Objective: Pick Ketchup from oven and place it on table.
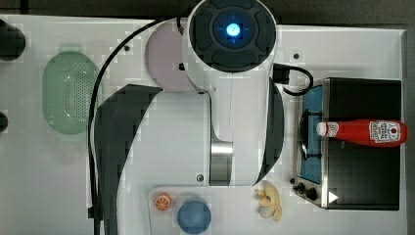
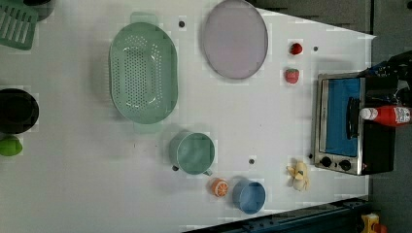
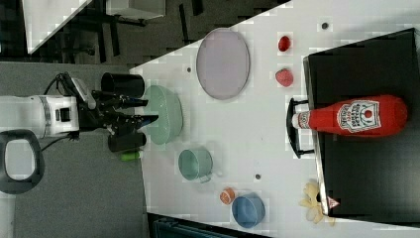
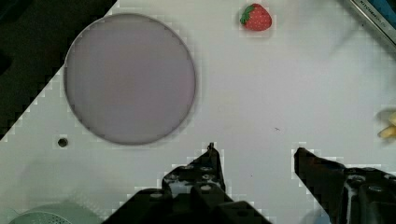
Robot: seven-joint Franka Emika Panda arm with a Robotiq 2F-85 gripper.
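The ketchup should be grabbed by its base end [image 2: 403,114] next. Then my gripper should move the ketchup from the oven to the table.
The ketchup [image 1: 364,132] [image 2: 388,115] [image 3: 354,116], a red bottle with a white cap, lies on its side on the oven's black top, cap over the door side. The oven [image 1: 362,181] [image 2: 337,121] [image 3: 366,168] stands at the top view's right end of the white table [image 1: 49,171] [image 2: 73,184] [image 3: 277,139] [image 4: 280,93], its door closed. My gripper [image 4: 254,151] [image 3: 148,110] hangs open and empty high above the table, far from the oven, with bare tabletop between its dark fingers in the wrist view.
A lilac plate [image 4: 130,77] [image 2: 235,38] and a strawberry [image 4: 256,17] lie below the gripper. A green colander [image 2: 142,73], green mug [image 2: 193,152], blue bowl [image 2: 248,196], orange half [image 2: 219,187] and bananas [image 2: 299,175] sit on the table. A second strawberry [image 2: 296,48] lies near the oven.
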